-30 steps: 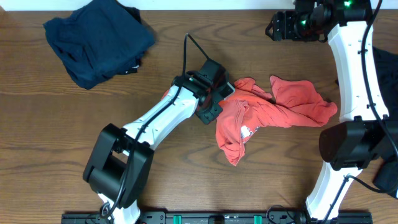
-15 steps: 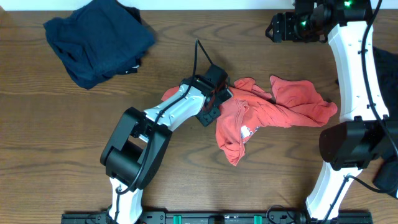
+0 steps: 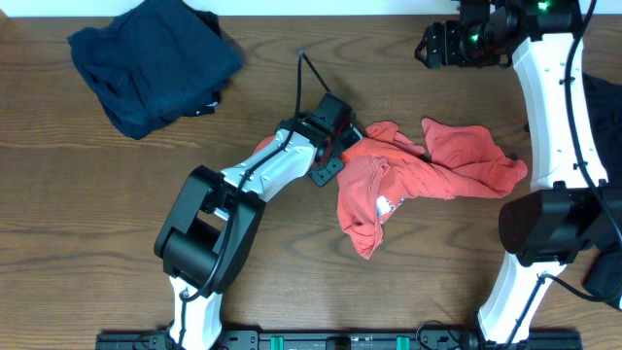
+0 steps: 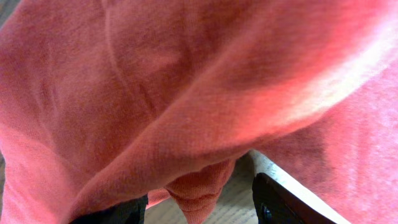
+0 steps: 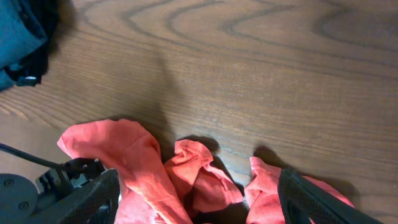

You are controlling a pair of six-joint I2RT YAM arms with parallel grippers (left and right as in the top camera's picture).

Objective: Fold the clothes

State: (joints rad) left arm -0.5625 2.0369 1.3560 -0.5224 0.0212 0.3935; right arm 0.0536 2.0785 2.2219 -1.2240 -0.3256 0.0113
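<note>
My left gripper grabs the red shirt (image 4: 186,93) by the hanging fold at its edge (image 4: 200,190) next, which leaves the rest free to spread and fold.
A crumpled red shirt (image 3: 428,170) lies right of the table's middle. In the left wrist view the red shirt (image 4: 186,93) fills nearly the whole frame. My left gripper (image 3: 340,148) is low at the shirt's left edge. Its fingers (image 4: 196,211) stand apart, with a hanging fold of red cloth between them just above the wood. My right gripper (image 3: 430,44) is high over the far right of the table, open and empty. In the right wrist view its fingers (image 5: 199,202) frame the shirt (image 5: 205,180) far below.
A dark blue garment (image 3: 151,58) lies bunched at the far left, and its corner shows in the right wrist view (image 5: 18,37). Another dark cloth (image 3: 604,102) lies at the right edge behind the right arm. Bare wood table (image 3: 117,194) surrounds the shirt.
My left arm's elbow has swung right and nearer the shirt while its gripper stayed at the shirt's left edge. The right arm has not moved.
</note>
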